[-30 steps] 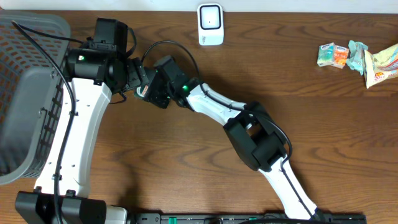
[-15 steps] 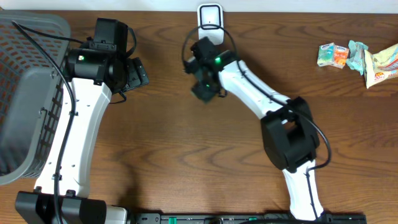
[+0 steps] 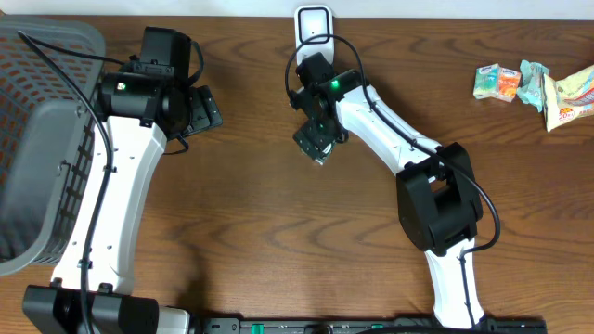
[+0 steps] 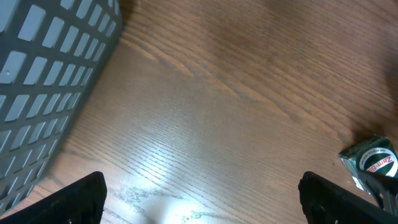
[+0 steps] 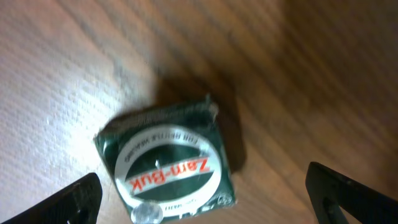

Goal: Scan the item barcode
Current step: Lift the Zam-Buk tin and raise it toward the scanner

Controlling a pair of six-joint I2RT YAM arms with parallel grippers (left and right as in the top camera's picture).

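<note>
My right gripper isn't ready to close on the box point(image 5: 168, 165) yet and needs to go down first. The box is below my fingers, toward the left in the wrist view, so they would miss it if they closed now.
The item is a small dark-green box point(image 5: 168, 165) with a white round "Zam-Buk" label. It lies label-up on the wooden table, below my right gripper point(image 5: 211, 199). That gripper is open, its black fingertips point(image 5: 81, 199) wide on either side of the box and touching nothing. Overhead, the box point(image 3: 316, 148) sits just in front of the white barcode scanner point(image 3: 314, 35), under the right gripper point(image 3: 316, 137). My left gripper point(image 3: 200, 109) hangs open and empty further left. The left wrist view shows bare wood between the left gripper's point(image 4: 205, 205) fingers and the box point(image 4: 371, 162) at the right edge.
A grey plastic basket point(image 3: 37, 139) fills the left side of the table, and its grid wall point(image 4: 50, 74) is close to the left gripper. Several colourful snack packets point(image 3: 534, 88) lie at the far right.
The right arm swung from beside the left gripper to the spot in front of the scanner. Its jaws opened wide and the green box now lies free on the table. The left arm stayed put.
</note>
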